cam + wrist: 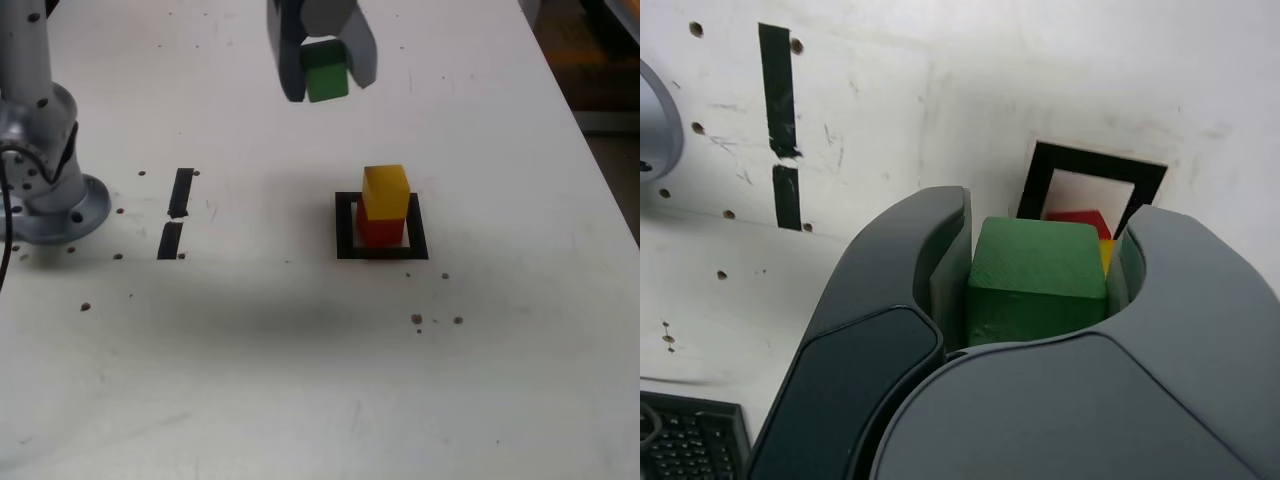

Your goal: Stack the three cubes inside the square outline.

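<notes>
The green cube [326, 69] is high above and well away from the yellow cube [386, 190] and would drop now, so my gripper should move it over the stack before opening.
The yellow cube [386, 190] sits on top of the red cube [379, 229], both inside the black square outline [346, 226] on the white table. My gripper [323, 72] hangs high above the table, behind the stack and toward the exterior view's left, shut on the green cube [326, 69]. In the wrist view the green cube [1038, 279] is clamped between the two dark fingers [902, 300], and past it a bit of the red cube [1077, 219], a sliver of the yellow cube [1107, 255] and the square outline [1095, 163] show below.
Two short black tape strips [176, 213] lie on the exterior view's left, near the arm's grey base [45, 170]. The white table [300, 380] has small dark holes scattered over it. Its edge runs along the exterior view's right side.
</notes>
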